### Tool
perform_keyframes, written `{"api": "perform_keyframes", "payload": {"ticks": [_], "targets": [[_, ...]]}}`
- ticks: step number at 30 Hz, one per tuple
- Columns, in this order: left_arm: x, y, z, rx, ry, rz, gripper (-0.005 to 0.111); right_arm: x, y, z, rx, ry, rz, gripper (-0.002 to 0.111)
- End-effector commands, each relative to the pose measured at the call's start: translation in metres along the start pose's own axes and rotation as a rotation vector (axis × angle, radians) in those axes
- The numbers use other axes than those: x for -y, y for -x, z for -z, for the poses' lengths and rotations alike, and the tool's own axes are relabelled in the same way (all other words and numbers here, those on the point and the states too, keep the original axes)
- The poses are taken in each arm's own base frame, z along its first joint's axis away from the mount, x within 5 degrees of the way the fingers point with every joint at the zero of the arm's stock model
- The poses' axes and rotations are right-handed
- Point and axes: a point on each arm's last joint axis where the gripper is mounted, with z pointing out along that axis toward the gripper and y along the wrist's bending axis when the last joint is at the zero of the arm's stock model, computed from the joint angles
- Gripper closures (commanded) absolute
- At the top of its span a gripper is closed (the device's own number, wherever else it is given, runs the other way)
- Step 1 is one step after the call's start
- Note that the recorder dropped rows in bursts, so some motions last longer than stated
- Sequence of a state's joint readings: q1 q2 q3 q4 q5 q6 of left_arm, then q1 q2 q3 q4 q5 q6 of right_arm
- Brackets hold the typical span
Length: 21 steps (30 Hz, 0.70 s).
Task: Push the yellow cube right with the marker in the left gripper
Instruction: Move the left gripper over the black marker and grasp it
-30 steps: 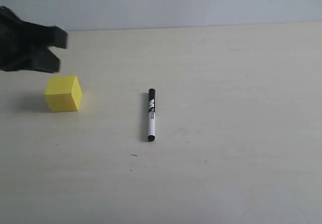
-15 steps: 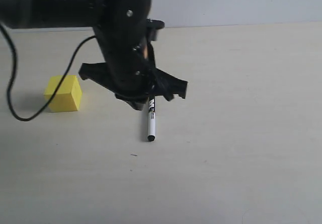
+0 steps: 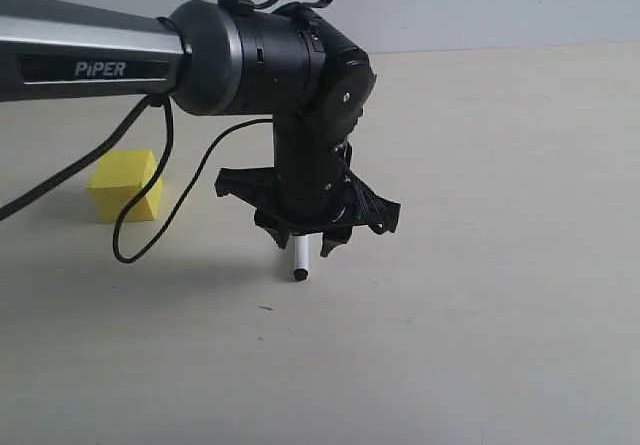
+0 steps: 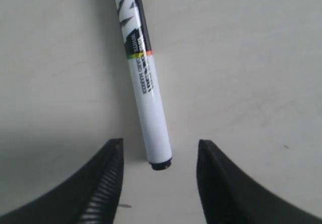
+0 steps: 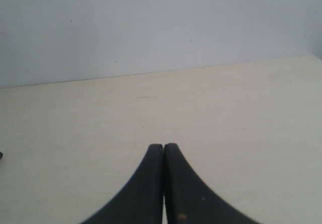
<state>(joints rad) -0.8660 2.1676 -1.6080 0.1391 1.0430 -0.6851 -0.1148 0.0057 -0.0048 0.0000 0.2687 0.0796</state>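
My left gripper's fingers are still above the marker's white body, so it is too early to close; my left gripper lowers first, then closes on the marker.
The marker (image 4: 146, 98) lies flat on the pale table, and only its white lower barrel and black end (image 3: 299, 263) show below the arm in the exterior view. My left gripper (image 3: 302, 243) hovers right over it, open, its two black fingers (image 4: 108, 178) straddling the marker's black end without touching it. The yellow cube (image 3: 125, 185) sits on the table to the left of the arm, apart from the marker. My right gripper (image 5: 164, 148) is shut with nothing in it and is outside the exterior view.
The left arm's black cable (image 3: 150, 215) loops down just right of the cube. The table's far edge meets a pale wall (image 3: 480, 5). Bare tabletop (image 3: 500, 265) stretches to the right of the marker.
The left arm has swung in from the far left, passed over the cube and come down over the marker. Cube and marker have not moved.
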Motion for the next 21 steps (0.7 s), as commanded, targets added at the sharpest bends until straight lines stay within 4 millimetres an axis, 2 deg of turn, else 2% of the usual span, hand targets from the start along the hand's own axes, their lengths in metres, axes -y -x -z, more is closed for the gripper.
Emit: {"api": "perform_keyframes", "payload": {"ticks": [1,6,11,21], "targets": [[0.004,0.005,-0.007,0.036,-0.014,0.018,0.060,0.000,-0.001,0.000,0.005,-0.001,0.000,0.108],[0.004,0.006,-0.016,0.035,-0.005,0.014,0.060,0.000,-0.001,0.000,0.005,-0.001,0.000,0.108],[-0.007,0.012,-0.024,0.013,0.011,0.070,0.060,0.000,-0.001,0.000,0.005,-0.001,0.000,0.108],[-0.008,0.016,-0.026,0.032,-0.004,0.065,0.060,0.000,-0.001,0.000,0.005,-0.001,0.000,0.108]]}}
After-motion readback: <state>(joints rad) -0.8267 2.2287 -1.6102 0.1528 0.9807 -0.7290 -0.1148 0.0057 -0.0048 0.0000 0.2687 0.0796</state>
